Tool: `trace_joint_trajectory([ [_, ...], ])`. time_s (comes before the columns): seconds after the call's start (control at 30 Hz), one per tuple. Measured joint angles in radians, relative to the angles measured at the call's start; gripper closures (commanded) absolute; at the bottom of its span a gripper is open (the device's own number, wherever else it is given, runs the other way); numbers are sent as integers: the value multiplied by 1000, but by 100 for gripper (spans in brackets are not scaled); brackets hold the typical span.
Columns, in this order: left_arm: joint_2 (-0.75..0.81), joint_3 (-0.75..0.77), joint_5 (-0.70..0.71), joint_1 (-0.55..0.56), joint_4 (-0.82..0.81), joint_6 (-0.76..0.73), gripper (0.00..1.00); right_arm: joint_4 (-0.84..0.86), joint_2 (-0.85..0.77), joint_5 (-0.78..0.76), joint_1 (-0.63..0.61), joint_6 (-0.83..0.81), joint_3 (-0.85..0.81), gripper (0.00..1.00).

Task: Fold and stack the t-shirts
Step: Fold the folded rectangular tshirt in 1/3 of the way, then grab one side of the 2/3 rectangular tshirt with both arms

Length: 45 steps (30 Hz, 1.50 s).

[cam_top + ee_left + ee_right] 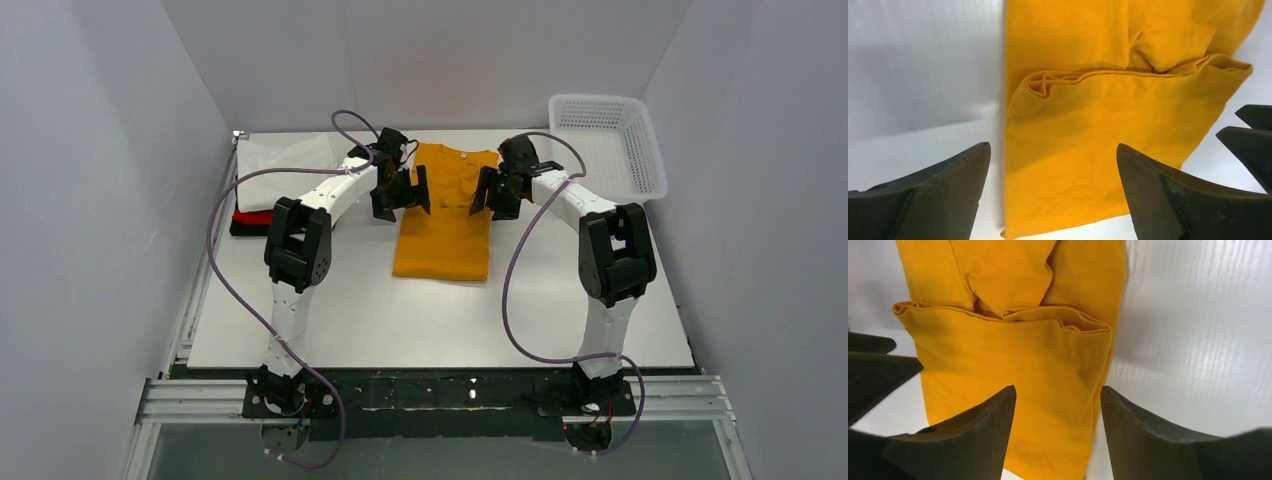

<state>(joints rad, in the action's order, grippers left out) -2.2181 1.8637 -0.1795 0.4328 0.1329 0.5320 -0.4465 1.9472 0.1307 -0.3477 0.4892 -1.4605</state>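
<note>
My right gripper will take hold of the mustard-orange t-shirt's near-end corner (486, 279) next. Then both grippers can fold that end over toward the t-shirt's neck.
The mustard-orange t-shirt (445, 215) lies flat on the table, folded into a long narrow strip with its neck at the far end. My left gripper (402, 198) hovers open over its left edge, and the cloth (1098, 125) shows between and beyond the jaws in the left wrist view. My right gripper (493, 198) hovers open over its right edge, above the sleeve fold (1013, 350). Neither holds anything. A white shirt (285, 160) lies at the back left on a red one (252, 217) and a black one (243, 229).
A white plastic lattice basket (610, 140) stands at the back right. White walls close in the table (440, 320) on three sides. The other gripper's fingers show in each wrist view: the right gripper's fingers (1253, 135), the left gripper's fingers (873, 365).
</note>
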Motion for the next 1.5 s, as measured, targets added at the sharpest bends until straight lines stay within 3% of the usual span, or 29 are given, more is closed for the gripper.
trace_joint_trajectory([
  [0.23,80,-29,33,-5,47,-33,2,-11,-98,3,9,-11,55,19],
  [0.47,467,-488,-28,-6,0,21,2,66,-441,81,0,58,449,20],
  [0.7,504,-710,-60,-6,-111,120,2,162,-499,111,-58,178,664,31],
  [0.87,411,-713,-57,-6,-177,192,13,200,-469,73,-74,262,674,41],
  [1.1,402,-724,-68,-11,-233,261,40,272,-420,8,-84,341,704,52],
  [1.23,399,-748,-91,-14,-272,288,46,309,-396,3,-92,371,705,58],
  [1.37,399,-773,-117,-19,-307,307,57,344,-402,-3,-106,388,730,63],
  [1.5,398,-787,-132,-19,-323,318,69,377,-407,-5,-125,406,751,74],
])
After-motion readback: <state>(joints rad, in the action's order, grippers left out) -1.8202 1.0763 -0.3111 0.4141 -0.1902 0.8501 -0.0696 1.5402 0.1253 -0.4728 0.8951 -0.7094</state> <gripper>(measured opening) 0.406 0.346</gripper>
